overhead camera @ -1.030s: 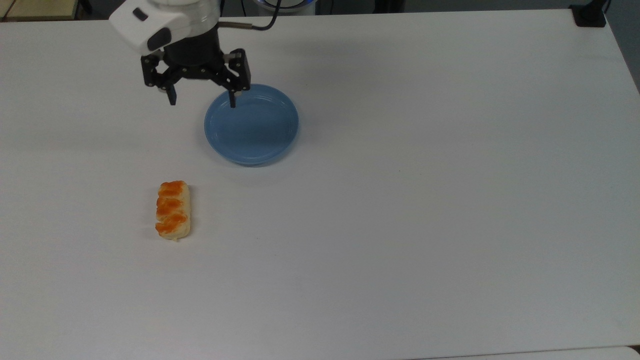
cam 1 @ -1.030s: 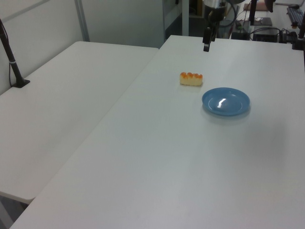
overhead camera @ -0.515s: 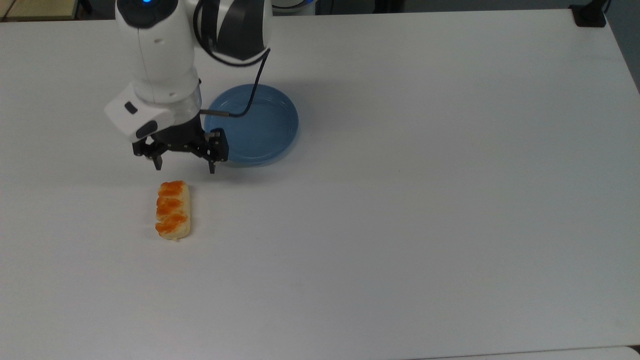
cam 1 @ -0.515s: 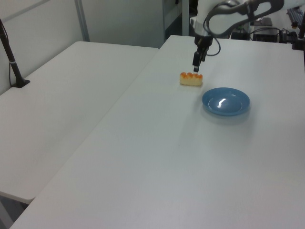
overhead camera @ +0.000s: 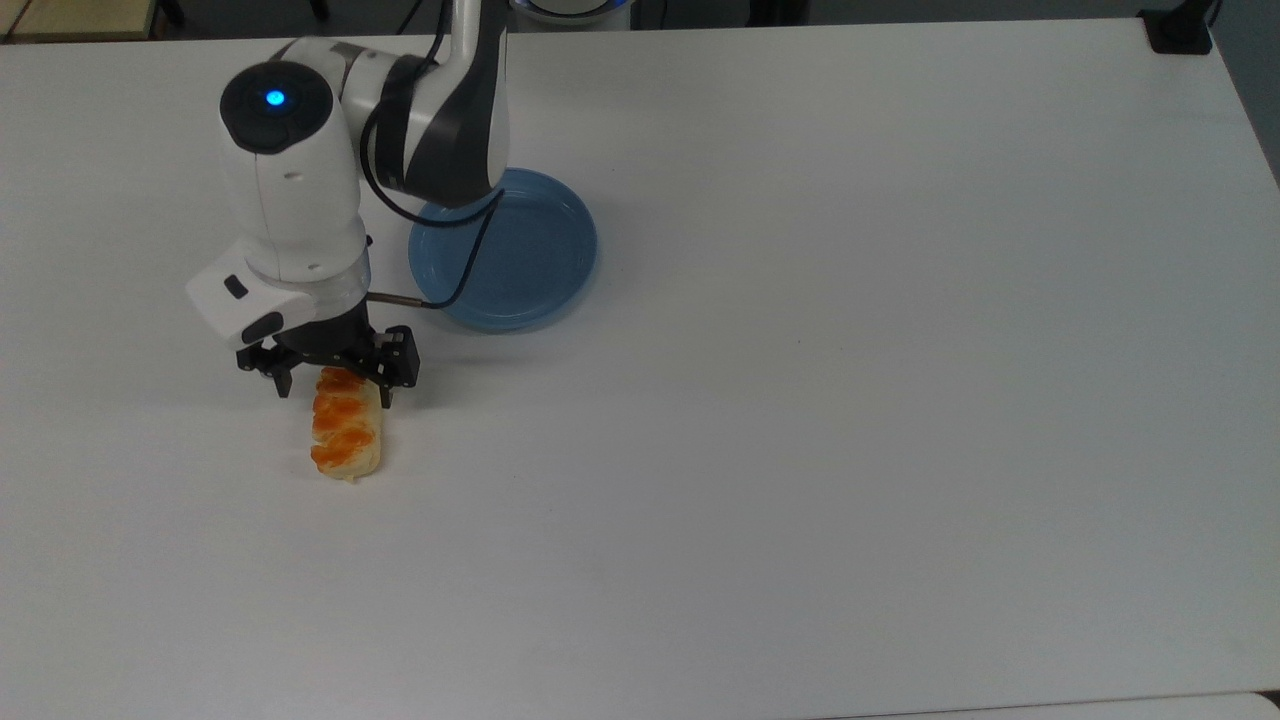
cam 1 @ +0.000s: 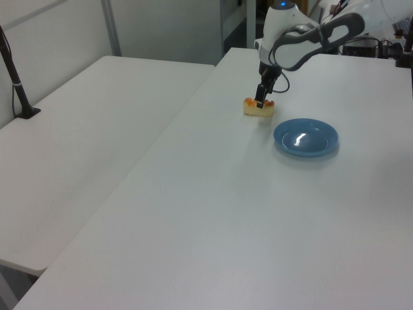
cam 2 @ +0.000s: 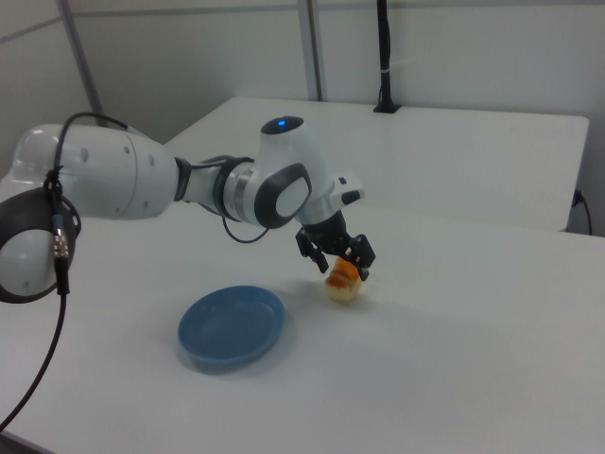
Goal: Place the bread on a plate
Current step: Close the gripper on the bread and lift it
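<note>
The robot's gripper should next grab the bread by its glazed upper part, so that it can put the bread on the blue plate.
The bread is a pale-yellow roll with orange glazed bumps, lying on the white table toward the top view's left. My gripper is open and low over the end of the bread nearest the plate, with one finger on each long side. In the right view the gripper straddles the top of the bread. The left view shows the gripper just above the bread. The blue plate holds nothing and sits up and to the right of the bread in the top view, partly behind my arm; plate, plate.
The arm's black cable hangs over the plate's left rim. A black clamp sits at the table's far right corner in the top view. A second white table with a black post adjoins in the left view.
My gripper has travelled from over the plate's edge to the bread and come down around its near end, staying open. Bread and plate have not moved.
</note>
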### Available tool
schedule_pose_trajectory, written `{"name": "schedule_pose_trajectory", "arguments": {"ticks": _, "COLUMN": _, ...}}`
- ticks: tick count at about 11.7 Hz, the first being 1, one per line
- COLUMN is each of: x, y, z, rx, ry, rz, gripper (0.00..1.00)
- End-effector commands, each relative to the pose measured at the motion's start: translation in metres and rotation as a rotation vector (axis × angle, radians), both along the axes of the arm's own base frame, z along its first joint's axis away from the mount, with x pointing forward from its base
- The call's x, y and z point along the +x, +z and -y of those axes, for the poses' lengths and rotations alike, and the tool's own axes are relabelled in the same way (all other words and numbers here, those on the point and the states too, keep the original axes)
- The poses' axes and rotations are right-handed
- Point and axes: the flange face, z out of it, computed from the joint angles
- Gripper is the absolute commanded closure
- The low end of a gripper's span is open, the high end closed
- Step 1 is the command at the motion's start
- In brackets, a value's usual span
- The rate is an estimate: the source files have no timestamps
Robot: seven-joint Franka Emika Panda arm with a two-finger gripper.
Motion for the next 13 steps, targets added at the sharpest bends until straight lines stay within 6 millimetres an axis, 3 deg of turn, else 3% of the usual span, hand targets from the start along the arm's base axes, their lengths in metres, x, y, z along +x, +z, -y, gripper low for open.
{"name": "schedule_pose_trajectory", "arguments": {"ticks": 1, "x": 0.017, "y": -0.03, "z": 0.009, "rx": -0.024, "ry": -0.041, "rz": 0.038, "gripper": 0.0}}
{"name": "schedule_pose_trajectory", "arguments": {"ticks": 2, "x": 0.018, "y": -0.031, "z": 0.011, "rx": -0.024, "ry": -0.059, "rz": 0.043, "gripper": 0.0}}
{"name": "schedule_pose_trajectory", "arguments": {"ticks": 3, "x": 0.018, "y": -0.03, "z": 0.009, "rx": -0.023, "ry": -0.061, "rz": 0.044, "gripper": 0.1}}
{"name": "schedule_pose_trajectory", "arguments": {"ticks": 5, "x": 0.019, "y": -0.013, "z": 0.002, "rx": -0.02, "ry": -0.053, "rz": 0.063, "gripper": 0.58}}
{"name": "schedule_pose_trajectory", "arguments": {"ticks": 6, "x": 0.018, "y": 0.004, "z": 0.002, "rx": -0.02, "ry": -0.05, "rz": 0.081, "gripper": 0.72}}
{"name": "schedule_pose_trajectory", "arguments": {"ticks": 7, "x": 0.012, "y": 0.015, "z": -0.005, "rx": -0.018, "ry": -0.038, "rz": 0.081, "gripper": 0.76}}
{"name": "schedule_pose_trajectory", "arguments": {"ticks": 10, "x": -0.03, "y": 0.031, "z": -0.031, "rx": 0.009, "ry": 0.038, "rz": -0.013, "gripper": 0.76}}
{"name": "schedule_pose_trajectory", "arguments": {"ticks": 13, "x": -0.068, "y": 0.065, "z": -0.063, "rx": 0.055, "ry": 0.155, "rz": -0.188, "gripper": 0.76}}
